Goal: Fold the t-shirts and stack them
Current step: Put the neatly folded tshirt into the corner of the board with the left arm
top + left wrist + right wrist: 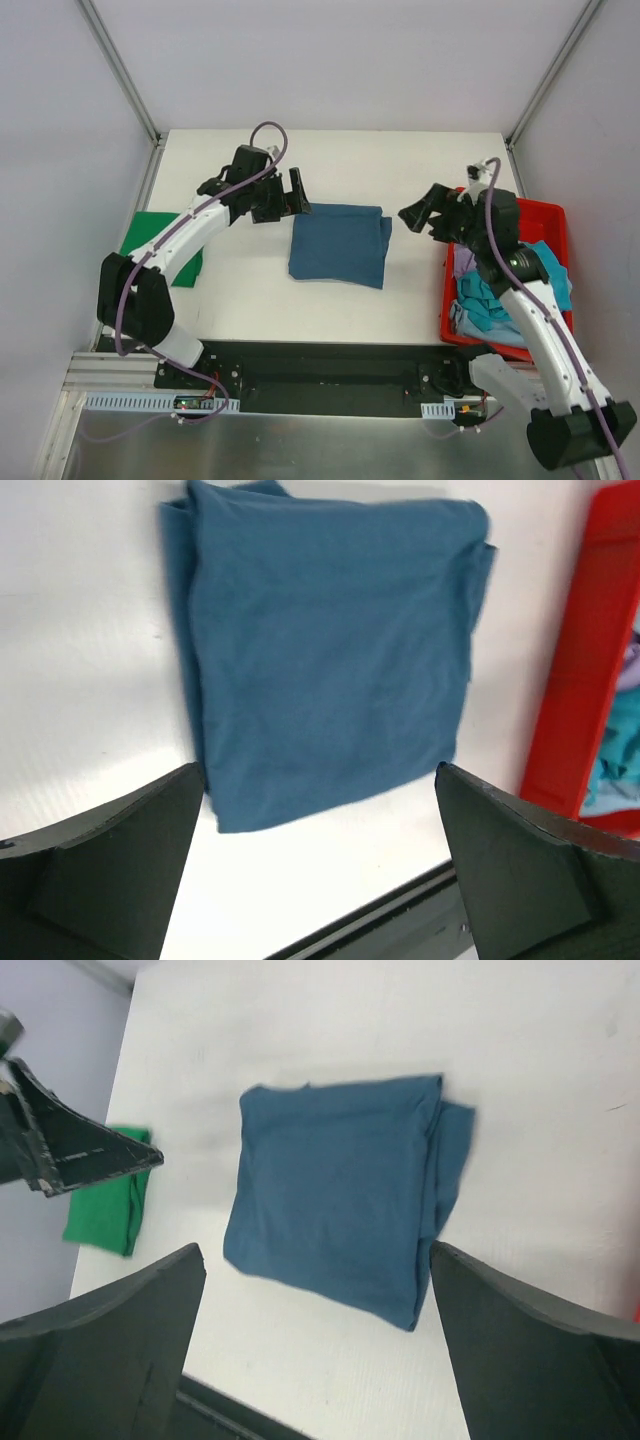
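The folded blue t-shirt should next be held by its edge (294, 244) (196, 675) facing the green t-shirt, so my left gripper can draw the t-shirt over and stack it flat.
A folded dark teal-blue t-shirt (338, 244) lies flat in the middle of the table. It also shows in the left wrist view (325, 650) and in the right wrist view (345, 1195). A folded bright green t-shirt (152, 240) lies at the left edge, partly under the left arm, and shows in the right wrist view (110, 1205). My left gripper (285, 195) is open and empty, above the table just left of the blue shirt. My right gripper (428, 215) is open and empty, right of the blue shirt. Teal, light blue and lavender t-shirts (490, 295) lie crumpled in the bin.
A red plastic bin (548, 215) stands at the table's right edge, under the right arm; its wall shows in the left wrist view (575, 680). A black rail (320, 350) runs along the table's near edge. Grey walls enclose the table.
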Controlling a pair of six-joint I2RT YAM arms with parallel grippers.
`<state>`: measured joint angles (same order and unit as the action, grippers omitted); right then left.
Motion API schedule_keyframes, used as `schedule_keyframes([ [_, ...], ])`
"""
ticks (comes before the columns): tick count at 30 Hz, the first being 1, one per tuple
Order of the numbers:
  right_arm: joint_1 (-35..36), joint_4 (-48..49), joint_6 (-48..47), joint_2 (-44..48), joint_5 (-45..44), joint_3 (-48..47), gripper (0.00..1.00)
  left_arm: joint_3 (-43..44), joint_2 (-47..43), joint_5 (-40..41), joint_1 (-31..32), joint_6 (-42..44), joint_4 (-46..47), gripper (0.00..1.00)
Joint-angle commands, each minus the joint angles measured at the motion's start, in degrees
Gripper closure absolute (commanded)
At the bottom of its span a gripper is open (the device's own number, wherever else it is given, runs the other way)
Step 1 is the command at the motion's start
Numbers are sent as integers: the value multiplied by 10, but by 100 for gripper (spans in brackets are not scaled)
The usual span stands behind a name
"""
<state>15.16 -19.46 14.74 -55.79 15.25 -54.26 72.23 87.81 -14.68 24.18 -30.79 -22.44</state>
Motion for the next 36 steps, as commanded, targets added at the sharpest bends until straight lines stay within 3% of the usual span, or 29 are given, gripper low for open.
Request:
schedule_keyframes([
  [1, -14, 4, 7, 67, -134, 47, 4, -3, 60, 18, -41, -11, -33, 1],
  [6, -20, 4, -33, 117, -129, 75, 4, 54, 154, -50, -46, -9, -39, 1],
  [16, -21, -25, -61, 150, -137, 101, 4, 85, 262, -42, -21, -17, -40, 6],
  [29, -22, -48, -89, 134, -187, 112, 4, 114, 342, 91, 50, -67, -122, 34],
  [34, -21, -49, -104, 122, -194, 114, 4, 130, 383, 85, 72, -74, -138, 44],
  [36, -22, -48, -110, 120, -198, 114, 4, 149, 402, 102, 72, -70, -153, 52],
])
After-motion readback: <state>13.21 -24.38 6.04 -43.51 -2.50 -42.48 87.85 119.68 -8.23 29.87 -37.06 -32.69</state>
